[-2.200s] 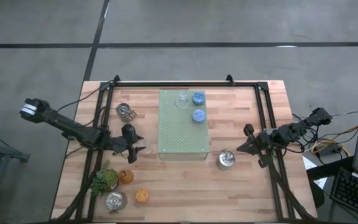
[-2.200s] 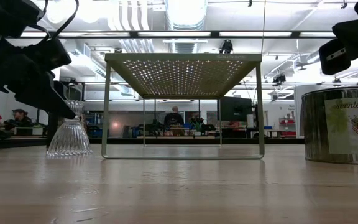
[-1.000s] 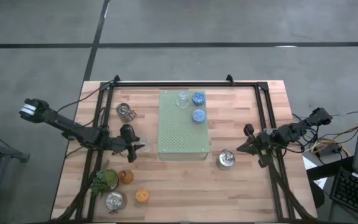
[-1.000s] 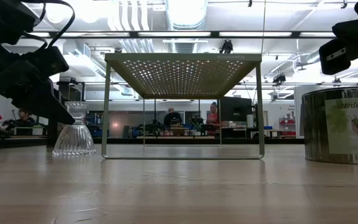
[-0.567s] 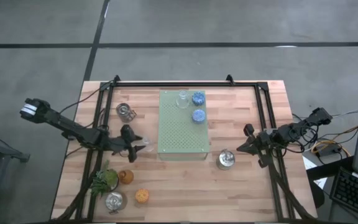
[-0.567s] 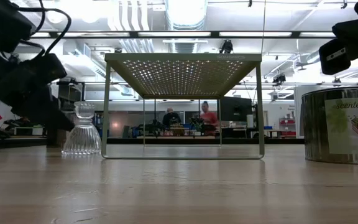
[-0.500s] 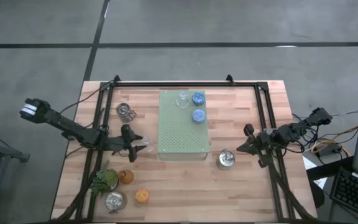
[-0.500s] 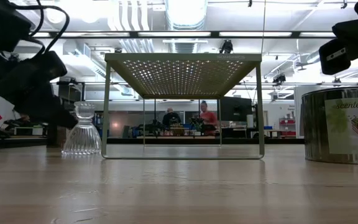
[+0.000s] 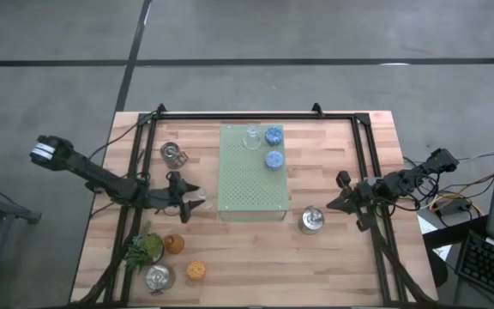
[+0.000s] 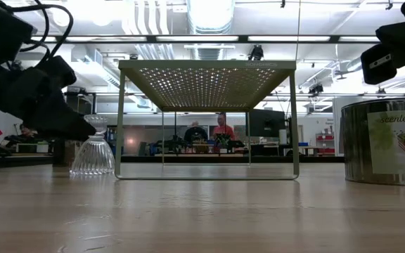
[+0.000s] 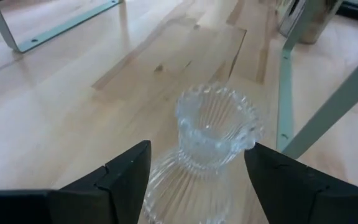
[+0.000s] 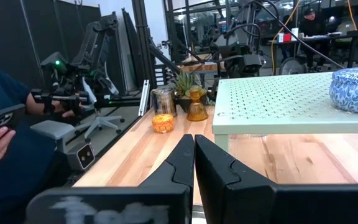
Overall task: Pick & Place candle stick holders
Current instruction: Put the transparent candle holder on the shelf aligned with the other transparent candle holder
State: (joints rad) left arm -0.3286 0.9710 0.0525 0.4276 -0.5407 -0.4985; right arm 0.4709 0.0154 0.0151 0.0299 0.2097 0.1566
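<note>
I will next use my left gripper to grab the clear ribbed candle stick holder by its middle [image 11: 202, 163] and place it on the pale green board.
A clear ribbed glass candle stick holder [image 11: 211, 138] stands upright on its wide base on the wood, just left of the pale green board [image 9: 251, 184]. My left gripper [image 11: 197, 174] is open, one finger on each side of the holder's waist, with a gap at each side. The low view shows this holder [image 10: 93, 158] partly behind the dark gripper. On the board stand two blue holders [image 9: 274, 135] [image 9: 274, 160] and another clear one [image 9: 252, 137]. My right gripper [image 12: 194, 149] waits shut at the table's right side.
Silver holders stand at the far left [image 9: 173, 154], near left [image 9: 159, 277] and right of the board's near corner [image 9: 312, 221]. An amber holder [image 9: 174, 244], an orange one [image 9: 196, 271] and a green sprig [image 9: 144, 249] sit near left. Black frame rails [image 9: 135, 172] run along both table sides.
The clear holder has slid a little along the table toward the green board and has stood still on its base for the last half second. My left gripper has tipped its nose upward, closer to level, and now covers part of the holder's upper cup in the low view, not its foot.
</note>
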